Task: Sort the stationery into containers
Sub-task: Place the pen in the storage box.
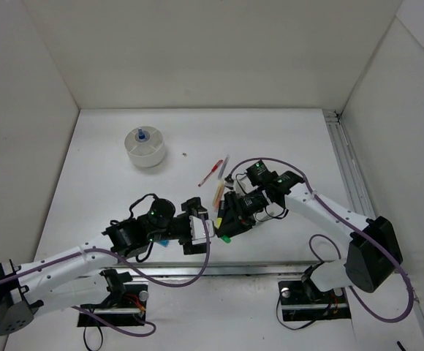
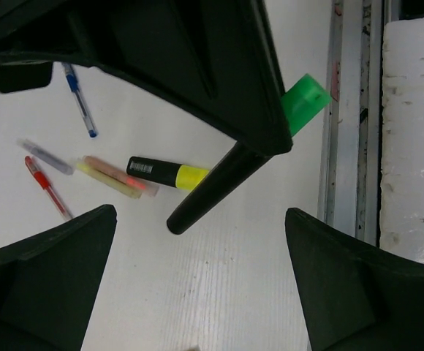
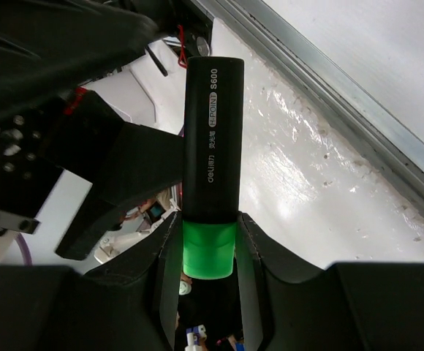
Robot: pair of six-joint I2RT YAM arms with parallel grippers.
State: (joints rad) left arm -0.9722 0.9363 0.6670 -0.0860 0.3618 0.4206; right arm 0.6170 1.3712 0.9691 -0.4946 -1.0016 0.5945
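The black highlighter would stay with the robot's right gripper, which holds its green end (image 1: 226, 238) (image 2: 304, 104), if the left gripper lifted now. The left gripper's fingers are wide apart.
My right gripper (image 3: 209, 252) is shut on a black highlighter with a green end (image 3: 210, 175) and holds it tilted above the table; it also shows in the top view (image 1: 225, 238) and in the left wrist view (image 2: 210, 189). My left gripper (image 2: 199, 219) is open and empty, just left of the right gripper (image 1: 232, 219) in the top view. On the table lie a yellow-ended highlighter (image 2: 169, 174), a cream stick (image 2: 115, 178), a red pen (image 2: 46, 186), a grey pen (image 2: 45, 156) and a blue pen (image 2: 79, 101). The white divided bowl (image 1: 145, 150) stands at the far left.
A blue-topped item (image 1: 142, 134) stands inside the bowl. A metal rail (image 1: 343, 164) runs along the table's right side, and another along the front edge (image 2: 347, 131). White walls close in the back and sides.
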